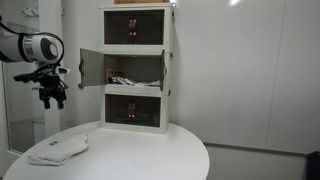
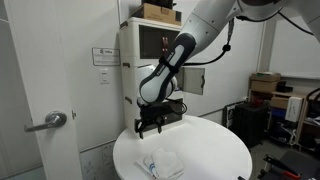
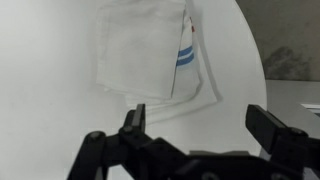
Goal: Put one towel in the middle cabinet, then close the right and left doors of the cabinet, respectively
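The gripper grabs the folded white towel by its edge nearest the fingers next. The towel's body then hangs free to go into the middle cabinet point(image 1: 135, 70).
The white towel point(image 3: 135, 55) lies folded on the round table, and shows in both exterior views point(image 1: 58, 150) point(image 2: 160, 163). A cloth with a blue stripe point(image 3: 187, 58) lies partly under its right side. My gripper point(image 3: 200, 130) hangs above the table just short of the towel, open with nothing between its fingers; both exterior views point(image 1: 50, 95) point(image 2: 150, 125) show it well clear of the tabletop. The middle cabinet point(image 1: 135, 70) stands open, with its left door point(image 1: 91, 68) swung out wide and its right door point(image 1: 168, 66) seen edge-on. Something small lies inside it point(image 1: 121, 80).
The cabinet tower stands at the back of the round white table point(image 1: 150, 155), with a closed tier above point(image 1: 135, 28) and one below point(image 1: 135, 110). A cardboard box point(image 2: 160, 12) sits on top. A door with a handle point(image 2: 45, 122) stands beside the table.
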{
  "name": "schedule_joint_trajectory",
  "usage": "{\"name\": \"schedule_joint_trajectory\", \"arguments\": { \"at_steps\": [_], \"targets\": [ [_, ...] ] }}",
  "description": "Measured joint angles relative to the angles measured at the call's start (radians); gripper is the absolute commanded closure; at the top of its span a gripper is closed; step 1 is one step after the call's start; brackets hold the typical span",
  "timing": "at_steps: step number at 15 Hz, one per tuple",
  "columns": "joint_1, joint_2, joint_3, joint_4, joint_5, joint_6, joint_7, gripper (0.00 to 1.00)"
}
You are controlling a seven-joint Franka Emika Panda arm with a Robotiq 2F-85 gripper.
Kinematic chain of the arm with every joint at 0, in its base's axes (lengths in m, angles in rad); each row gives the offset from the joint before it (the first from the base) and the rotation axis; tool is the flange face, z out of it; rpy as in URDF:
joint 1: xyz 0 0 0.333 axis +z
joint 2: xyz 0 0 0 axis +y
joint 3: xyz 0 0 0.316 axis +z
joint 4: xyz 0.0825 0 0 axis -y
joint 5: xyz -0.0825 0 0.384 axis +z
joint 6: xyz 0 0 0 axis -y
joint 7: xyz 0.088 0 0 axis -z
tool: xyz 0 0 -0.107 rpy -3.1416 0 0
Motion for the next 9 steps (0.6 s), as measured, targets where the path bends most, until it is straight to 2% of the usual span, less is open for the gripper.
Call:
{"name": "schedule_joint_trajectory", "arguments": {
  "at_steps": [4,9],
  "targets": [
    [0.031,0.078,-0.043,0.034,0.000,0.012,0.000,0.00],
    [0.033,0.157,-0.051,0.062,0.007,0.030,-0.010,0.00]
  ]
}}
